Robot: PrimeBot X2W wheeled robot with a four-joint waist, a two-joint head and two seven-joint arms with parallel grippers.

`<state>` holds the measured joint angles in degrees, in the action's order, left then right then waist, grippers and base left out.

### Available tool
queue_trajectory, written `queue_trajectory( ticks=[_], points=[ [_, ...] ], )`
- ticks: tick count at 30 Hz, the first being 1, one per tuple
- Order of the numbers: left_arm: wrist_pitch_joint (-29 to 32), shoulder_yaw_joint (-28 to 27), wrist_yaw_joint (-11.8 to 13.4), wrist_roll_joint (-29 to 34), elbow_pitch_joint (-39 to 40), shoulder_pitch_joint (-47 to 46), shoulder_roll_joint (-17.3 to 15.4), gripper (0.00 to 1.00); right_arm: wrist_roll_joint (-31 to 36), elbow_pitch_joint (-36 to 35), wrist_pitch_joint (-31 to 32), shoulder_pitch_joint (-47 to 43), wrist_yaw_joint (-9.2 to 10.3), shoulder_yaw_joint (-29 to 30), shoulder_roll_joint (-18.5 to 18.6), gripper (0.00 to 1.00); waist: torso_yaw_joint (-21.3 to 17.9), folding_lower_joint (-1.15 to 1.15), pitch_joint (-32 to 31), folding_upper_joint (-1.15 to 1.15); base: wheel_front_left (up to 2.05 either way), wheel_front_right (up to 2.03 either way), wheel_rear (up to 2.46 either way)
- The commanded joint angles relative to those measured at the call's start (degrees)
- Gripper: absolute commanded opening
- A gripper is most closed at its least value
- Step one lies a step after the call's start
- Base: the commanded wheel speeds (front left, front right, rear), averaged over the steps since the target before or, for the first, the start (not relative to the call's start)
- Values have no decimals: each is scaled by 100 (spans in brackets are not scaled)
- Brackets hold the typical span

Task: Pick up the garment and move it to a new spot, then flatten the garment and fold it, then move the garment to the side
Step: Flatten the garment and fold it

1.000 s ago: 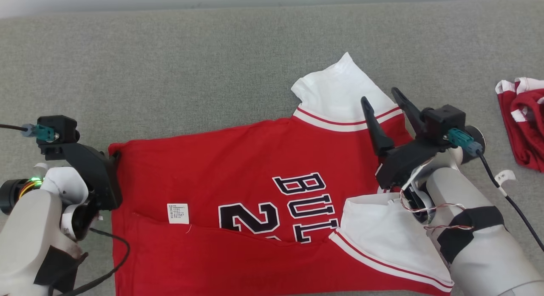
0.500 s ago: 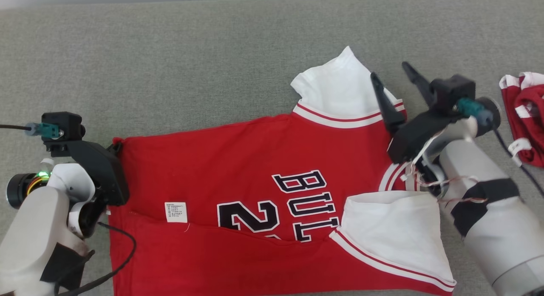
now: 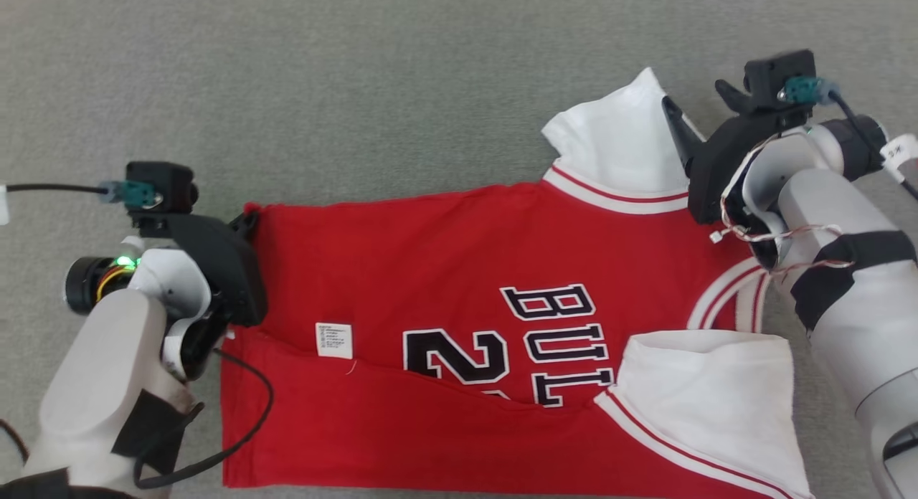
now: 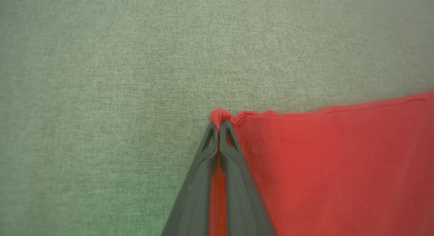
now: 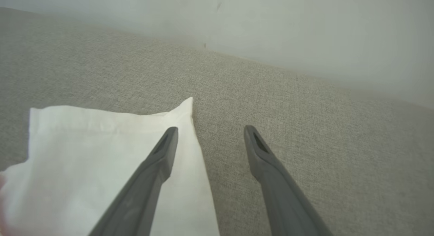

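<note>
I should next grab the sleeve by its side edge with my right gripper, since the sleeve lies flat and wide on the grey surface.
The garment (image 3: 459, 269) is a red jersey with white sleeves and dark lettering, spread across the grey fabric surface (image 3: 358, 90), its near edge folded up over the print. My left gripper (image 3: 247, 219) is shut on the garment's far left corner (image 4: 220, 115); red cloth shows pinched between the fingers (image 4: 234, 154) in the left wrist view. My right gripper (image 3: 699, 108) hangs open above the far white sleeve (image 3: 617, 140). One finger (image 5: 162, 151) is over the sleeve's edge (image 5: 101, 154), the other over bare surface, with nothing between them.
A near white sleeve (image 3: 703, 384) lies folded at the lower right. A white care label (image 3: 334, 340) shows on the red cloth. The grey surface ends at a pale wall (image 5: 305, 32) beyond the right gripper.
The left gripper closed on the jersey's corner. The right arm swung away from the jersey's body toward the far sleeve. The camera shifted, so the second red garment at the right left the picture.
</note>
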<state>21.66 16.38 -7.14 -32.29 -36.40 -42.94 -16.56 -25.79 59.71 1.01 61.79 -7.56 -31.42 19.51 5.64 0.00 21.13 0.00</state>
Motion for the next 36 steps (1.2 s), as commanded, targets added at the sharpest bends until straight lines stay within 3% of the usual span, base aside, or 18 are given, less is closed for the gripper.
queue_trajectory(
  ticks=[1, 8, 9, 10, 11, 13, 14, 36],
  points=[
    [-66, 59, -37, -53, 37, -101, 63, 0, -87, 77, 114, 122, 18, -68, 21, 100, 171, 0, 127, 0, 0, 0, 0],
    [-201, 253, -25, -117, 28, -260, 221, 0, -288, 279, 438, 496, 18, -315, 150, 100, 395, 0, 323, 0, 0, 0, 0],
    [-227, 280, -26, -132, 13, -284, 231, 0, -294, 293, 457, 518, 18, -373, 162, 96, 413, 0, 340, 0, 0, 0, 0],
    [-248, 301, -27, -139, -3, -294, 237, 0, -317, 306, 487, 531, 18, -423, 165, 88, 427, 0, 349, 0, 0, 0, 0],
    [-278, 317, -27, -131, -24, -296, 239, 0, -356, 315, 493, 549, 18, -454, 167, 57, 436, 0, 358, 0, 0, 0, 0],
    [-338, 346, -22, -147, -68, -301, 221, 0, -421, 332, 533, 565, 18, -542, 175, 16, 441, 0, 365, 0, 0, 0, 0],
    [-353, 358, -20, -152, -93, -308, 199, 0, -455, 330, 499, 574, 18, -570, 186, 0, 438, 0, 365, 0, 0, 0, 0],
    [-1528, 292, -21, -215, -556, -110, 13, 0, -602, 982, -1213, 300, 18, -402, 221, 0, -17, 0, -395, 0, 0, 0, 0]
  ],
)
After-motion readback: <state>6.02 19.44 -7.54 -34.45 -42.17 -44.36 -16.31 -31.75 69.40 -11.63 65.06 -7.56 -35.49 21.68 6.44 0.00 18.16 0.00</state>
